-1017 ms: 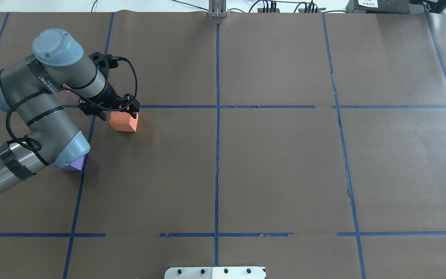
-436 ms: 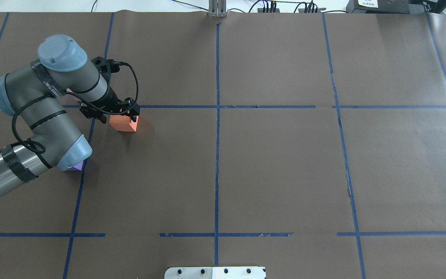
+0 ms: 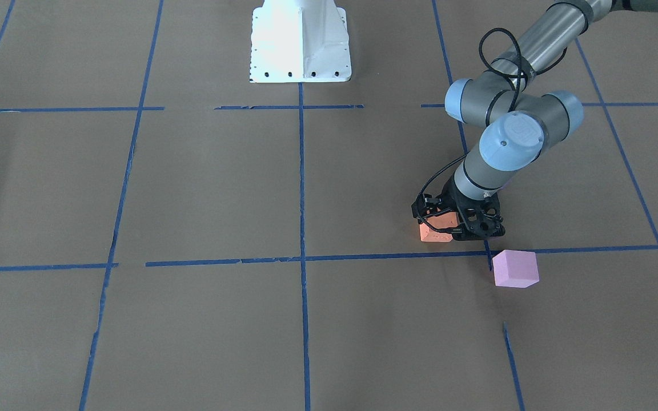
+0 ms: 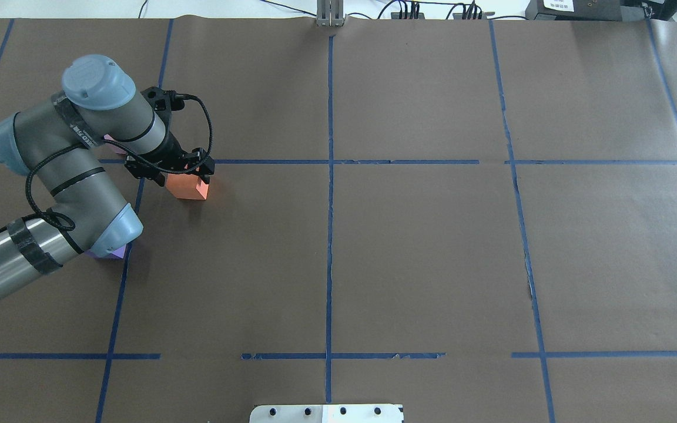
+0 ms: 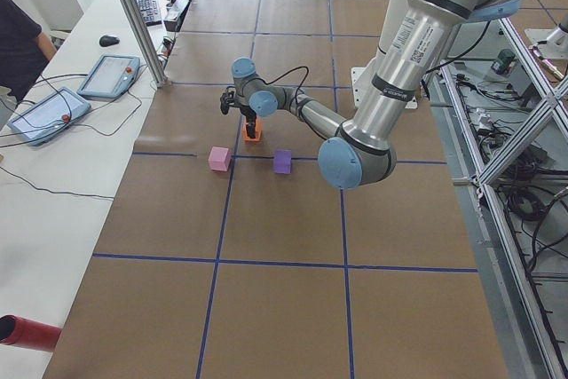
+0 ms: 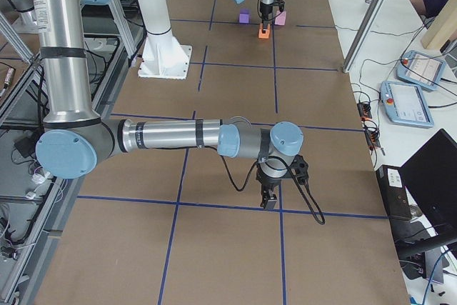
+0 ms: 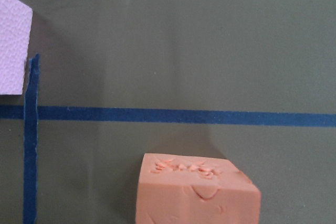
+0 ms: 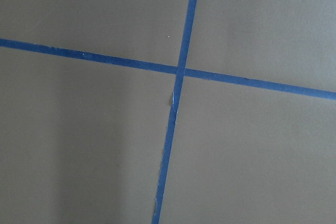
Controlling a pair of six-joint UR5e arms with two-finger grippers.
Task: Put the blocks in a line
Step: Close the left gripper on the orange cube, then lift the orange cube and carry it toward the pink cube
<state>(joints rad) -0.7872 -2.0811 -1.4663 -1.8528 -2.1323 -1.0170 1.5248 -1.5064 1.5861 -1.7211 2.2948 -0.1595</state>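
The orange block needs to line up with the pale pink block (image 3: 514, 268). I should next grab the orange block by its body (image 3: 434, 230) with my left gripper to do that.
The orange block (image 4: 187, 188) sits on the brown paper just below a blue tape line; it also shows in the front view (image 3: 433, 233) and low in the left wrist view (image 7: 197, 190). My left gripper (image 4: 181, 175) is low over it, open, with a finger on either side. The pale pink block (image 3: 514, 268) lies just beyond the tape line, its corner in the left wrist view (image 7: 10, 51). The violet block (image 4: 112, 252) peeks out from under my left arm's elbow. My right gripper (image 6: 270, 201) hangs low over a tape crossing far from the blocks; I cannot tell whether it is open or shut.
Blue tape lines (image 4: 329, 235) divide the brown paper into a grid. The white robot base (image 3: 299, 40) stands at the table's near side. An aluminium post (image 4: 329, 14) and cables stand at the far edge. Tablets (image 5: 53, 113) lie on the side bench.
My left arm's wrist has shifted a little and the gripper has come lower around the orange block. The orange block has not moved.
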